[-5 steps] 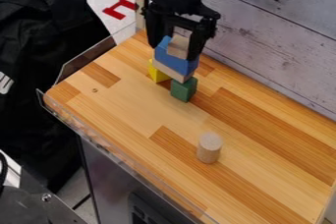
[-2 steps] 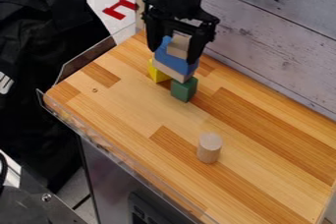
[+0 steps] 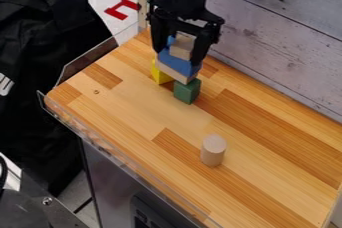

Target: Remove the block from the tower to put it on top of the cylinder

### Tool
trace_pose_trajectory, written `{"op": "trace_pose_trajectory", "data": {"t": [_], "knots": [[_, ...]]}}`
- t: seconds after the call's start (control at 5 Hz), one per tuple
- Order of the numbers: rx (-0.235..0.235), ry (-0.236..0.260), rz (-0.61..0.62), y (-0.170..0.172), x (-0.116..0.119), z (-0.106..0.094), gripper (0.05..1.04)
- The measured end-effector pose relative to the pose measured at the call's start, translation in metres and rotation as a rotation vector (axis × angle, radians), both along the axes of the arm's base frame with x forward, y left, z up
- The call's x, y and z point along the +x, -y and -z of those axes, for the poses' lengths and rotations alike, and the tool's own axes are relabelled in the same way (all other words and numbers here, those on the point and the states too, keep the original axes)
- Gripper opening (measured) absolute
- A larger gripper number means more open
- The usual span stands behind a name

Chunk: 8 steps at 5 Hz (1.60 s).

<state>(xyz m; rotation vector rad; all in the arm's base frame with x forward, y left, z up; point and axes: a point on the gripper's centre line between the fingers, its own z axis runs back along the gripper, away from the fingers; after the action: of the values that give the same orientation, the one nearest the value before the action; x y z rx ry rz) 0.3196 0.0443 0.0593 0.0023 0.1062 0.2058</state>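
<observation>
My gripper will grab the pale wooden block by its opposite sides next, to put the block on top of the cylinder [image 3: 213,150].
The gripper [image 3: 178,54] hangs over the tower near the back of the table, open, one finger on each side of the top block. That top block [image 3: 182,46] is plain wood and sits on a blue block [image 3: 177,63]. Under the blue one lies a flat wooden block [image 3: 173,72], resting across a yellow block [image 3: 160,75] and a green block [image 3: 187,91]. A plain wooden cylinder [image 3: 213,150] stands upright on the table, well in front of the tower and to its right.
The wooden table [image 3: 133,107] has a clear plastic rim [image 3: 120,158] along its left and front edge. A grey plank wall [image 3: 280,47] runs behind it on the right. Black cloth [image 3: 47,72] hangs off to the left.
The left finger has moved slightly right, closer to the top block, and the gripper has shifted a little right. The blocks and the cylinder stand where they were.
</observation>
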Motion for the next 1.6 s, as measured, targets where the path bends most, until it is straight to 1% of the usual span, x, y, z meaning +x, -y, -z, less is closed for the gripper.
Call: {"op": "trace_pose_trajectory", "data": {"t": [0.2,0.4,0.6,1.2,1.4,1.6], "knots": [[0.003,-0.002,-0.009,-0.002,0.003,0.002,0.953],[0.000,0.005,-0.013,-0.002,0.006,0.001,0.705],[0.000,0.009,-0.017,-0.001,0.007,0.001,0.562],[-0.002,0.014,-0.008,0.000,0.007,0.000,0.562],[0.004,0.018,0.016,0.006,0.004,-0.003,0.562],[0.025,0.042,0.048,0.015,-0.002,-0.017,0.562]]}}
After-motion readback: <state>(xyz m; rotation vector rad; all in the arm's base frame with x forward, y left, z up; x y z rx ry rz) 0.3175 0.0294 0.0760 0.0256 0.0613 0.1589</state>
